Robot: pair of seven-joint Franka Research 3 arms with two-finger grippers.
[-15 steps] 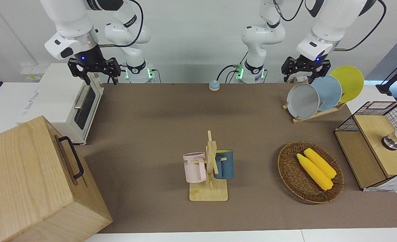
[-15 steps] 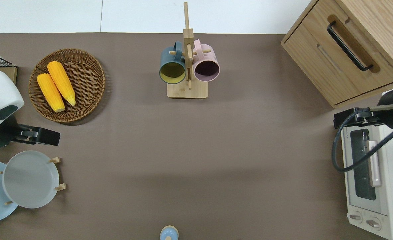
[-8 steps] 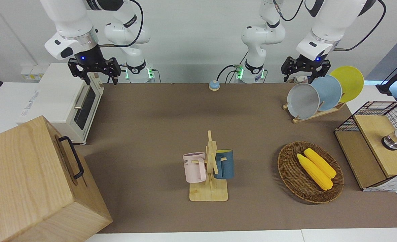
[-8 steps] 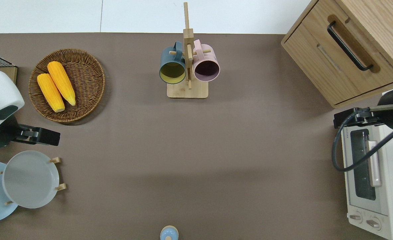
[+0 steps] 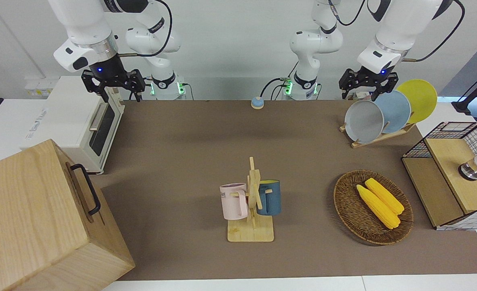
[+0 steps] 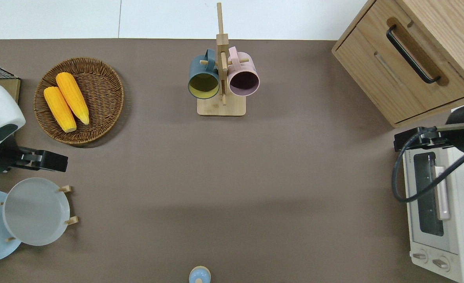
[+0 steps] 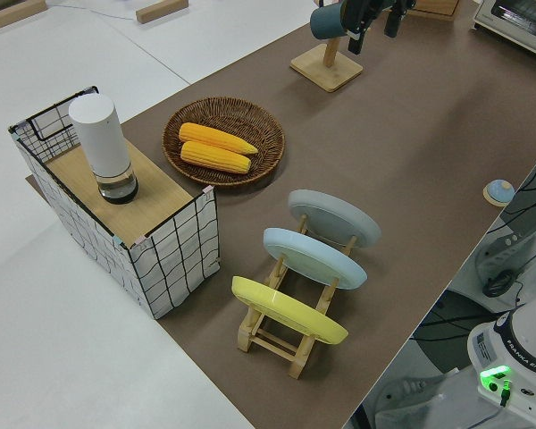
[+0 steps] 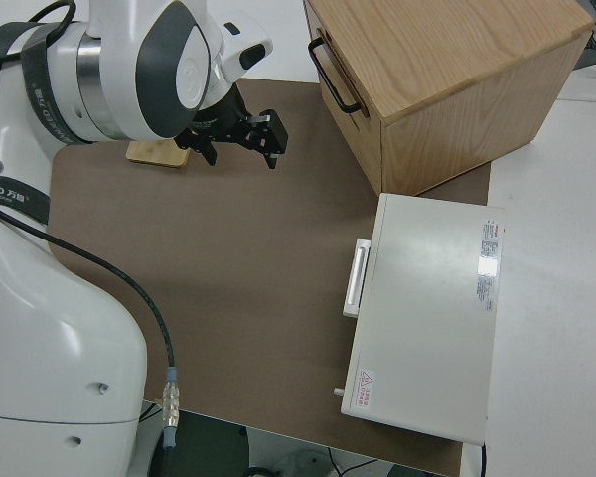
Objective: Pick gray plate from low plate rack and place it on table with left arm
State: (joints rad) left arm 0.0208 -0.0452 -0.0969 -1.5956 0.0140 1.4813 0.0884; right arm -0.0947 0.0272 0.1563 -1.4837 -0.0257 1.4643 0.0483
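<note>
My left gripper pinches the gray plate by its exposed upper rim (image 5: 364, 102) next, since the wooden rack closes around the plate's lower edge.
The gray plate (image 5: 364, 121) stands tilted in the slot of the low plate rack (image 5: 378, 138) that is farthest from the left arm's end of the table; it also shows in the overhead view (image 6: 35, 211) and the left side view (image 7: 333, 217). My left gripper (image 5: 368, 85) is open and empty, up in the air. In the overhead view the left gripper (image 6: 27, 162) is over the brown table (image 6: 232, 188), between the gray plate and the corn basket. My right gripper (image 5: 113, 87) is open and parked.
A light blue plate (image 5: 393, 111) and a yellow plate (image 5: 418, 99) stand in the same rack. A wicker basket (image 5: 345, 202) with two corn cobs, a mug stand (image 5: 252, 202), a wire-sided box (image 5: 452, 173), a toaster oven (image 5: 77, 121) and a wooden drawer box (image 5: 32, 218) stand around the table.
My left gripper has hardly moved. The plates and the right arm have not moved.
</note>
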